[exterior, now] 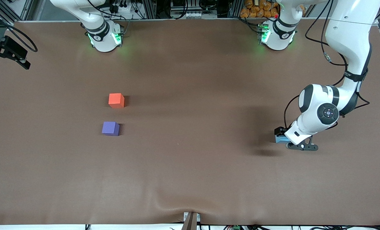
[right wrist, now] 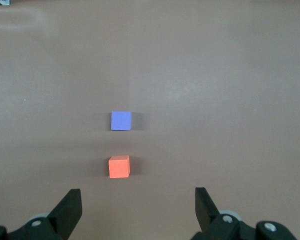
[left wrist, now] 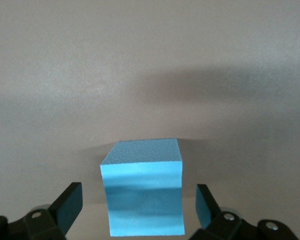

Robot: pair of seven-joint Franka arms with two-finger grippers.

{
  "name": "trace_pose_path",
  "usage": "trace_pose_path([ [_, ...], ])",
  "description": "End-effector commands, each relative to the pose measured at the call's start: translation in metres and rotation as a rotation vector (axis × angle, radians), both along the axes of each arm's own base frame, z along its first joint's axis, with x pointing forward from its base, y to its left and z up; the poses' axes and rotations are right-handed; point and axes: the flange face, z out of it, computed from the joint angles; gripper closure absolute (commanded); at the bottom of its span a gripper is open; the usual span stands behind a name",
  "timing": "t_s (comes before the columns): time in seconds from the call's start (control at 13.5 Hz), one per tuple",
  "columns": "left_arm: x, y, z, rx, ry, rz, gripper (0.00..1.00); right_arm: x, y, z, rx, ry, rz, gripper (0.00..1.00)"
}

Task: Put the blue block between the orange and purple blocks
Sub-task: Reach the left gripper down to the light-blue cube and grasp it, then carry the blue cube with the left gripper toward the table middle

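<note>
Next, the left gripper grabs the blue block by its opposite sides, to carry it toward the table middle, where the right gripper can reach it.
The sky-blue block [exterior: 279, 139] rests on the brown table toward the left arm's end. My left gripper [exterior: 288, 139] is down around it, open. In the left wrist view the blue block [left wrist: 142, 192] stands between the open fingers of the left gripper [left wrist: 138, 197], with a gap on each side. The orange block [exterior: 116, 100] and the purple block [exterior: 110, 128] sit toward the right arm's end, purple nearer the front camera, a small gap between them. My right gripper [right wrist: 138, 197] hangs open and empty, high over the table, looking at the orange block [right wrist: 119, 166] and the purple block [right wrist: 121, 120].
The brown cloth [exterior: 190, 166] covers the whole table. My black right gripper [exterior: 8, 48] sticks in at the right arm's end. A small bracket [exterior: 190, 220] sits at the table edge nearest the front camera. Both arm bases stand along the table's back edge.
</note>
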Motion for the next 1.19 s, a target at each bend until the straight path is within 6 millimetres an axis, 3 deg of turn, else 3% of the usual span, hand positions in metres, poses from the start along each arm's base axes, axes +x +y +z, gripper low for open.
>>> trace_pose_path([
  [0.0,-0.002,0.006,-0.009,0.005,-0.014,-0.015,0.0,0.0,-0.004,0.003,-0.003,-0.015,-0.001,0.0],
  [0.07,-0.001,0.008,-0.014,0.003,-0.012,-0.012,0.14,0.0,-0.003,0.003,-0.003,-0.015,-0.001,0.0],
  [0.22,0.001,0.006,-0.02,-0.003,-0.02,-0.013,0.56,-0.001,-0.004,0.004,-0.003,-0.015,-0.002,0.0],
  [0.3,0.002,0.0,-0.019,-0.003,-0.027,-0.027,0.75,-0.001,-0.007,0.004,-0.003,-0.014,-0.007,0.0],
  [0.37,0.004,-0.021,-0.014,-0.01,-0.043,-0.037,0.94,-0.001,-0.008,0.004,-0.002,-0.013,-0.008,0.0],
  [0.45,0.008,-0.052,-0.004,-0.021,-0.065,-0.063,0.99,-0.001,-0.008,0.004,-0.002,-0.013,-0.008,0.0],
  [0.59,0.012,-0.092,0.015,-0.034,-0.101,-0.073,1.0,-0.002,-0.008,0.005,-0.002,-0.015,-0.008,0.0],
  [0.82,0.01,-0.191,0.057,-0.077,-0.13,-0.134,1.0,-0.002,-0.008,0.005,-0.002,-0.015,-0.008,0.0],
  [0.96,-0.002,-0.273,0.077,-0.118,-0.135,-0.199,1.0,-0.002,-0.008,0.005,-0.002,-0.015,-0.008,0.0],
  [1.11,-0.006,-0.321,0.089,-0.18,-0.149,-0.213,1.0,-0.002,-0.008,0.005,-0.002,-0.015,-0.008,0.0],
])
